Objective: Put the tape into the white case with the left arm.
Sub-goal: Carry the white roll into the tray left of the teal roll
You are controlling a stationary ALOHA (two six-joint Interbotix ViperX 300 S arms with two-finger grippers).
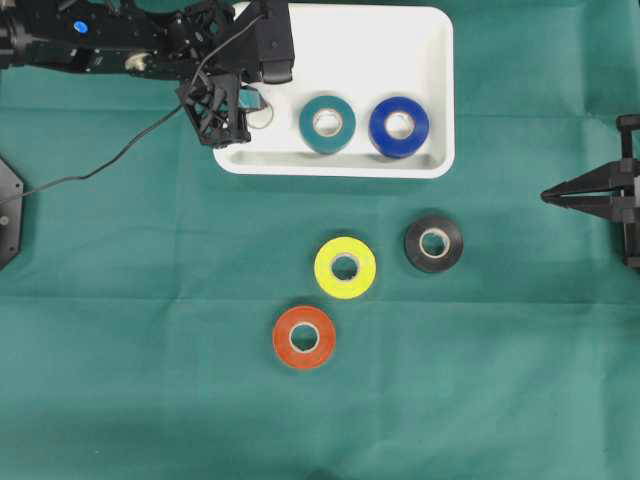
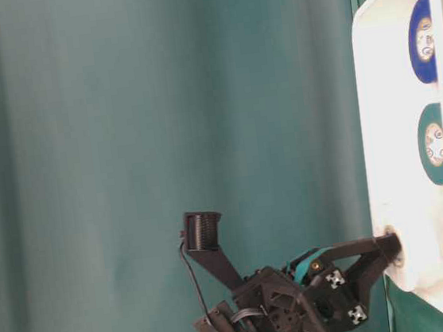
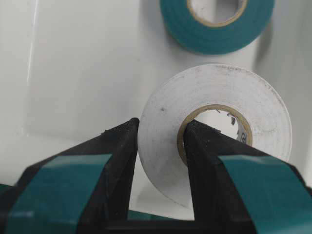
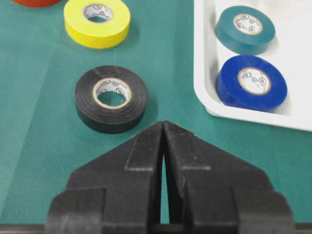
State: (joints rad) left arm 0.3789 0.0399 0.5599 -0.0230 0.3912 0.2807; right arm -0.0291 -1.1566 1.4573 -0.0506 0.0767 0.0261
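My left gripper should open now: the white tape roll's lower edge (image 1: 260, 126) is inside the case's rim and over the case's bottom, so the tape roll would stay in the case (image 1: 330, 165).
A white tape roll (image 3: 165, 112) is pinched through its wall by my left gripper (image 3: 162, 127), one teal-banded finger inside the cardboard core and the other on the outer face. From overhead, the left gripper (image 1: 255, 105) holds this roll (image 1: 263, 118) over the left end of the white case (image 1: 330, 165). I cannot tell whether the roll touches the case floor. At table level the fingertips (image 2: 391, 247) reach over the case rim (image 2: 376, 116). My right gripper (image 4: 163, 124) is shut and empty at the right table edge (image 1: 548, 196).
A teal roll (image 1: 327, 124) and a blue roll (image 1: 399, 127) lie flat in the case. On the green cloth lie a black roll (image 1: 433, 243), a yellow roll (image 1: 345, 267) and an orange roll (image 1: 304, 337). A cable (image 1: 110, 160) trails left of the case.
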